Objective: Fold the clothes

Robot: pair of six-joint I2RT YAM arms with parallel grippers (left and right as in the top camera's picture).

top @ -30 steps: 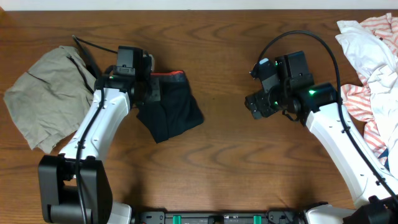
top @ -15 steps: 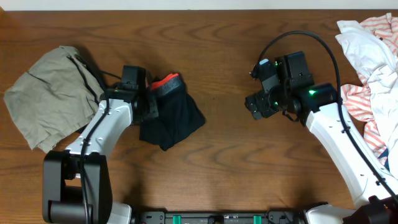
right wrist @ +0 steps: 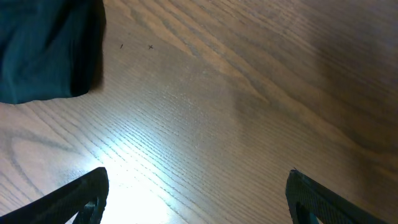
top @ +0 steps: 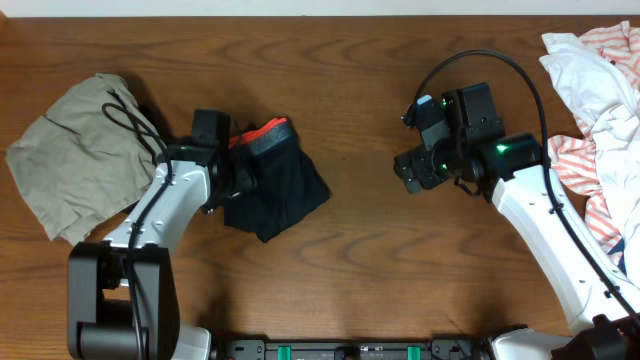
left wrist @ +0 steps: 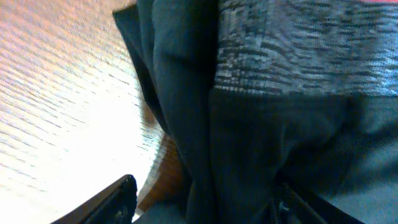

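I need to stack the black leggings on the khaki-grey garment, so my left gripper should next grip their side edge below the grey waistband (left wrist: pixel 298 50), keeping the bundle folded.
The clothes, black leggings (top: pixel 285 190), lie in a folded bundle left of the table's middle, with the grey waistband edged in red (top: pixel 262 136) on its far side. My left gripper (top: pixel 234 172) is at the bundle's left edge. In the left wrist view its fingers (left wrist: pixel 121 194) stand wide apart, open, with black fabric (left wrist: pixel 249 143) and the grey waistband (left wrist: pixel 298 50) lying between and ahead of them. My right gripper (top: pixel 409 170) hovers open over bare wood right of centre, nothing between its fingertips (right wrist: pixel 196 199). A corner of the leggings (right wrist: pixel 43 50) shows in the right wrist view.
A khaki-grey drawstring garment (top: pixel 75 155) lies crumpled at the left, close behind the left arm. White and red-striped garments (top: pixel 600 90) are heaped at the right edge. Bare wooden table (top: pixel 360 250) lies between the two arms.
The left gripper has lowered and opened over the leggings. The red waistband edge has turned up. The right arm has stayed put.
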